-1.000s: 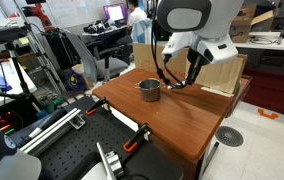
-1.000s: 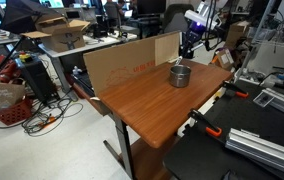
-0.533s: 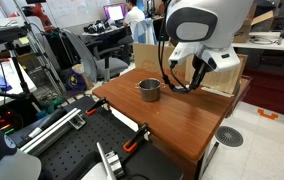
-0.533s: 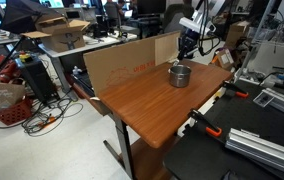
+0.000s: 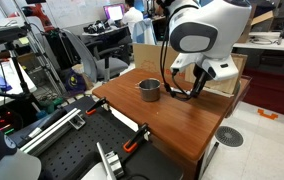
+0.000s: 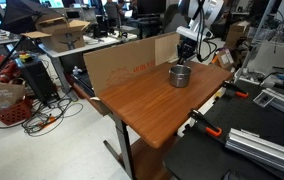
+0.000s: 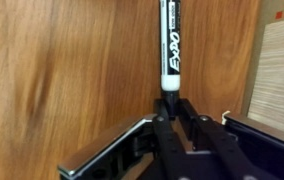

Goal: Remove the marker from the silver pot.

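My gripper opens next, since the marker is just above the flat table, away from the pot and cardboard, and would land there.
My gripper is shut on one end of the marker, a black stick with a white Expo label that points away from the jaws over the wooden table. In both exterior views the gripper hangs just above the table beside the silver pot, toward the cardboard. The pot stands upright on the table. The marker shows as a small white-and-black stick in the gripper's fingers in the first exterior view.
Tan cardboard panels stand along the table's back edge, close to the gripper; one shows at the right in the wrist view. Black benches with clamps sit by the table's front.
The arm's upper links have swung and turned over the last second. The gripper has come down beside the pot with the marker in it.
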`<state>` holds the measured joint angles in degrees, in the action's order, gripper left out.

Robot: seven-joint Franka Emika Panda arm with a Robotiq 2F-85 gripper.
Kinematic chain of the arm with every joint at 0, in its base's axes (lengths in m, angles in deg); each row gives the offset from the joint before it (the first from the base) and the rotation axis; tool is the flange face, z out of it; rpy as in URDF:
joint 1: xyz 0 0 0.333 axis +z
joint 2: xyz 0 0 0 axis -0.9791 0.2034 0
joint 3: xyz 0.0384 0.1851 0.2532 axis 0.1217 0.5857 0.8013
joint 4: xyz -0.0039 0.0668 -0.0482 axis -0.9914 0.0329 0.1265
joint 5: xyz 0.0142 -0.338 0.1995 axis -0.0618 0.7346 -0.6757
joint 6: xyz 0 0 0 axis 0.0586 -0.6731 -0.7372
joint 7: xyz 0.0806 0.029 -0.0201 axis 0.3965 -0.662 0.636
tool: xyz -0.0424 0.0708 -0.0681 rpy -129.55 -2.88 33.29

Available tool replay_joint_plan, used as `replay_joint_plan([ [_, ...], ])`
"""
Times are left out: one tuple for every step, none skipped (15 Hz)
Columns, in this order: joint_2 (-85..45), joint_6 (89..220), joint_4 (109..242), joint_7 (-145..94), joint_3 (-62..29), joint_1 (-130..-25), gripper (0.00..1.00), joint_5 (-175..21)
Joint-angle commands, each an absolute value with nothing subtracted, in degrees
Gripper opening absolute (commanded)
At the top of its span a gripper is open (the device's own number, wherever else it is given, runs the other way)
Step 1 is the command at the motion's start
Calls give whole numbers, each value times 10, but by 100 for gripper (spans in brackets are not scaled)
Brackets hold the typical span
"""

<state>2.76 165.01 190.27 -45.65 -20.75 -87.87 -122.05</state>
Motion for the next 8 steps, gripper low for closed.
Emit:
replay_joint_plan([
  [47, 1653, 1887, -492, -222, -866, 5, -1183],
  [47, 1648, 1887, -501, -224, -865, 5, -1173],
  [46, 1645, 1886, -507, -223, -866, 44, -1164],
  [46, 1643, 1886, -512, -223, -867, 45, -1156],
  [48, 1641, 1885, -516, -222, -868, 52, -1147],
  [49, 1641, 1885, -521, -222, -869, 58, -1141],
  [50, 1641, 1884, -524, -221, -870, 66, -1136],
  [50, 1641, 1883, -527, -220, -871, 73, -1131],
])
